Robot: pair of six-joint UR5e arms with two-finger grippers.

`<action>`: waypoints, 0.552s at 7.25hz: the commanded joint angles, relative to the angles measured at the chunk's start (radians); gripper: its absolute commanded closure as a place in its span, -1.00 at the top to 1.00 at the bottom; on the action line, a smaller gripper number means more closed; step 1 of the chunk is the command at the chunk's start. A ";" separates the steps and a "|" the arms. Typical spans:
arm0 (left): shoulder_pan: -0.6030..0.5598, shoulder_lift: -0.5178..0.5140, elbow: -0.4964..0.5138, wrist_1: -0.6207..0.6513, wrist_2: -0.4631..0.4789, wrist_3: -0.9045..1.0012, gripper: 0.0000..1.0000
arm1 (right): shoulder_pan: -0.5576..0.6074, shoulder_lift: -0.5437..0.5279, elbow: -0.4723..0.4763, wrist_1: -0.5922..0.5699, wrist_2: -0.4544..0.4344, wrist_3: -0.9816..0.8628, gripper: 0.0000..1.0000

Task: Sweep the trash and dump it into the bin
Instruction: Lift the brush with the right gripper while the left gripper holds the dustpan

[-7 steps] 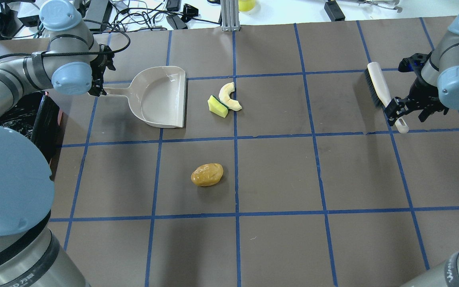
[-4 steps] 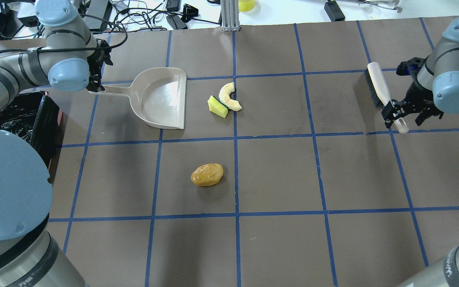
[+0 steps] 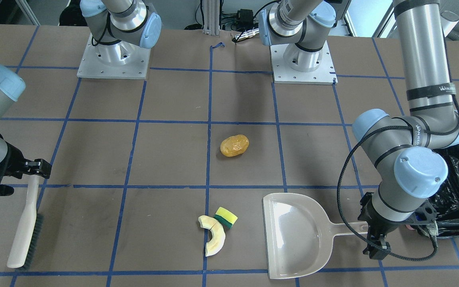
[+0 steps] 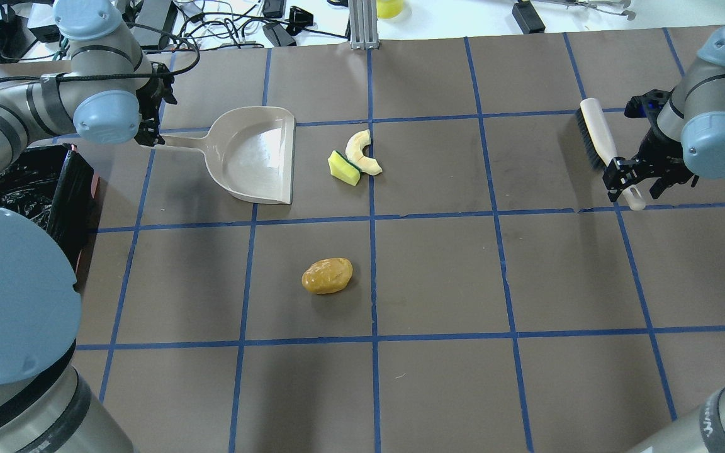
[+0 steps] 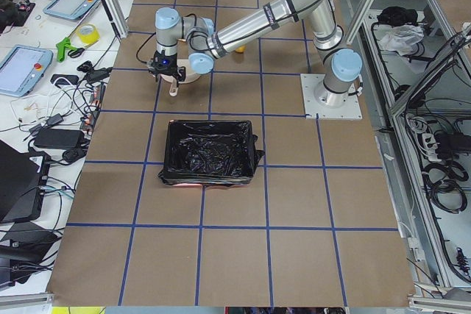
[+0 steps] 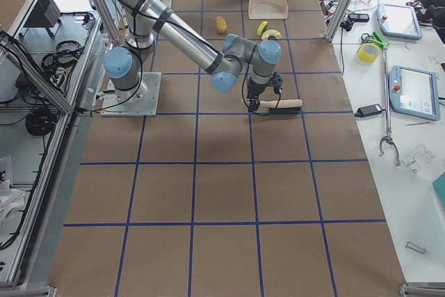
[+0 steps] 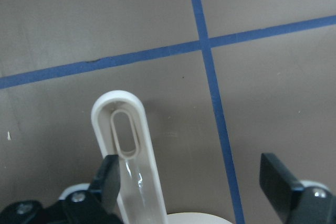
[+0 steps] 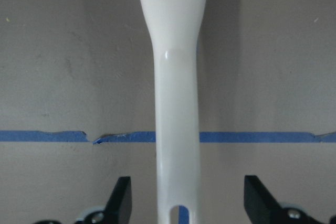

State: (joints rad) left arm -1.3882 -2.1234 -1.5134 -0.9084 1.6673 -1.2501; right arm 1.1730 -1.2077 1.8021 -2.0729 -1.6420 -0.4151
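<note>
The trash needs to go into the dustpan. My right gripper will next grab the white brush by its handle to sweep it in.
The trash lies on the brown table: a golden-brown potato-shaped lump near the middle, and a pale curved slice touching a yellow-and-green sponge piece farther back. The beige dustpan lies just left of them, mouth toward them. My left gripper is open, its jaws astride the dustpan handle. My right gripper is open astride the white handle of a brush lying at the far right. The black-lined bin stands well in from the table's left edge.
Blue tape lines grid the table. Cables and devices lie beyond the far edge. The arm bases stand at the robot's side. The bin also shows in the exterior left view, beside my left arm.
My left gripper and the dustpan handle end have shifted slightly toward the far edge. My right gripper has shifted slightly left over the brush handle. The trash has not moved.
</note>
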 commanded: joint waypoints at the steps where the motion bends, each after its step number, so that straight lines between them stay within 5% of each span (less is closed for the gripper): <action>1: 0.000 -0.001 -0.001 -0.059 0.002 -0.028 0.85 | 0.002 0.001 -0.003 -0.003 0.001 0.001 0.56; 3: 0.000 -0.015 -0.002 -0.060 0.000 -0.037 0.85 | 0.002 0.000 -0.004 0.000 0.002 -0.001 0.24; 4: 0.000 -0.015 -0.002 -0.061 0.000 -0.038 0.78 | 0.002 0.001 -0.004 0.001 0.002 -0.002 -0.23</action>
State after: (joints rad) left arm -1.3882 -2.1360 -1.5150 -0.9672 1.6675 -1.2849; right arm 1.1750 -1.2077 1.7982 -2.0730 -1.6404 -0.4155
